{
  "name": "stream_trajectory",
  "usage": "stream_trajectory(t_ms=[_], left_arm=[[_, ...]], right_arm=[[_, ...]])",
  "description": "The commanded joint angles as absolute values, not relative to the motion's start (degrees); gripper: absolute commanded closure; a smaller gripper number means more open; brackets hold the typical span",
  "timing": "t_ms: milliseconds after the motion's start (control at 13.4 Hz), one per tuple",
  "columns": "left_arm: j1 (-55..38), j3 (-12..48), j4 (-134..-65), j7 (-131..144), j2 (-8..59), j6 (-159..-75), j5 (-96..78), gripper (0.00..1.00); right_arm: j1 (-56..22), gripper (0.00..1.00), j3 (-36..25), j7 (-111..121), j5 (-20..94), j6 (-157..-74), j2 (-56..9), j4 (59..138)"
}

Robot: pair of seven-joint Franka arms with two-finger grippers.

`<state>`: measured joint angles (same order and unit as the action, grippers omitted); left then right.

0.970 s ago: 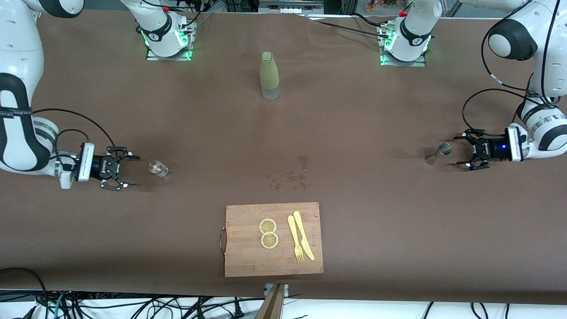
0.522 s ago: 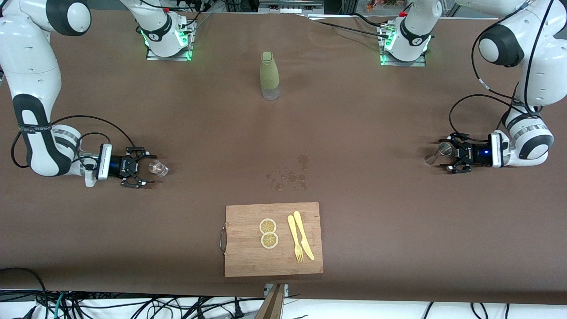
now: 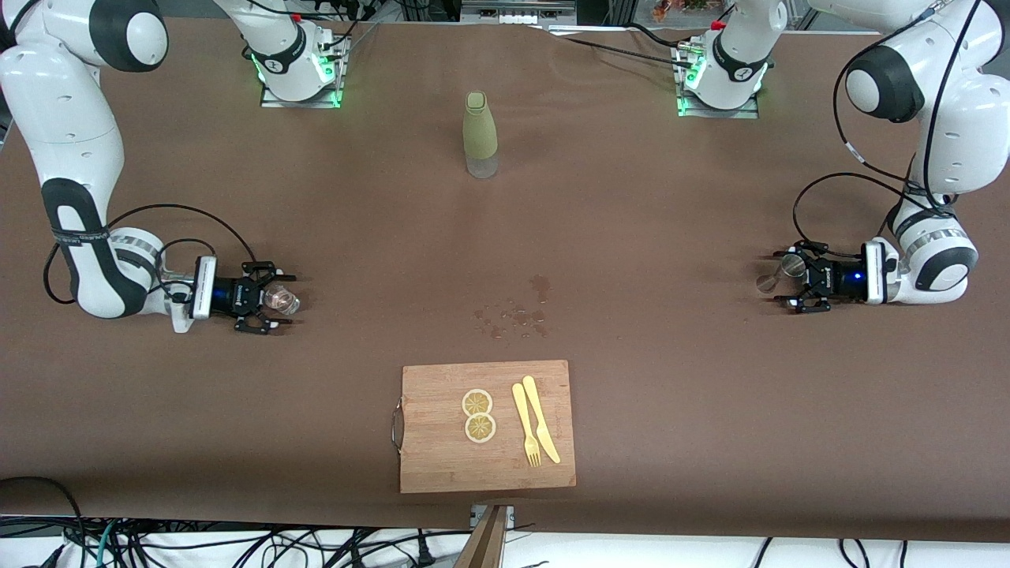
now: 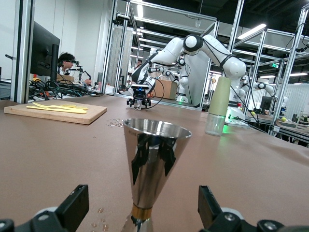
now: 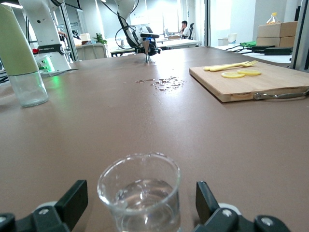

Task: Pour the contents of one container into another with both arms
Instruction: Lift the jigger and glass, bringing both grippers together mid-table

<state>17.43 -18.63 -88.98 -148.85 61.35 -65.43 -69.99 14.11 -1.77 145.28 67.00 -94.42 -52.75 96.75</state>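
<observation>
My left gripper should close on the jigger now. The gripper's fingers are beside the middle of the jigger (image 4: 154, 159), below its rim (image 4: 157, 128), so they would hold it.
A small clear glass (image 3: 282, 298) holding a little water stands toward the right arm's end of the table. My right gripper (image 3: 276, 301) lies low and level with it, open, one finger on each side of the glass (image 5: 140, 193); its fingers (image 5: 72, 203) do not touch it. A shiny steel jigger (image 3: 777, 272) stands upright toward the left arm's end. My left gripper (image 3: 783, 278) is open around it, and the jigger (image 4: 154, 159) rises between the fingers (image 4: 75, 208) with gaps on both sides.
A bottle in a green sleeve (image 3: 480, 134) stands between the arm bases. Water drops (image 3: 517, 315) lie mid-table. A wooden cutting board (image 3: 442, 457) nearer the front camera carries two lemon slices (image 3: 478, 414), a yellow fork and a knife (image 3: 540, 430).
Both grippers slid toward the table's middle. The right one came down around the glass and the left one around the jigger. Neither vessel moved.
</observation>
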Motion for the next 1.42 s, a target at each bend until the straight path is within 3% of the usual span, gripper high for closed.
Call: stream_trajectory(t_ms=[0, 149, 299, 373, 448, 522, 896, 1119, 1343], left_arm=[[17.23, -19.07, -88.33, -149.59, 61.96, -65.74, -71.54, 0.02], [17.23, -19.07, -88.33, -149.68, 61.96, -65.74, -71.37, 0.14], [17.23, -19.16, -88.33, -150.11, 61.96, -65.74, -71.37, 0.3], [17.23, -19.07, -88.59, -150.29, 61.96, -65.74, -71.45, 0.48], [17.23, -19.16, -88.85, -150.38, 62.05, -65.74, -71.46, 0.53], [17.4, -19.25, -88.86, -150.47, 62.05, -65.74, -71.37, 0.56], [17.75, -19.34, -88.77, -152.73, 62.66, -65.83, -71.8, 1.0], [17.75, -19.25, -88.59, -156.62, 62.49, -67.5, -72.07, 1.0], [16.62, -18.63, -88.24, -154.96, 61.7, -67.5, -71.98, 1.0]], right_arm=[[14.85, 0.02, -1.14, 146.86, 67.94, -93.6, -53.7, 96.42], [14.85, 0.18, -1.14, 147.04, 67.94, -93.17, -53.96, 96.42], [14.77, 0.61, -1.14, 146.87, 67.94, -93.08, -53.96, 96.24], [14.77, 0.77, -1.14, 146.6, 67.94, -92.9, -53.96, 96.24], [14.77, 0.89, -1.06, 146.34, 67.94, -92.29, -54.05, 96.15], [14.77, 0.93, -1.05, 146.16, 67.94, -91.42, -54.14, 96.24], [14.5, 1.0, 0.09, 144.23, 67.94, -87.99, -54.05, 96.06], [12.49, 1.0, 0.87, 143.0, 67.94, -86.23, -53.62, 95.98], [10.82, 1.0, 6.92, 137.31, 67.33, -86.22, -53.61, 93.71]])
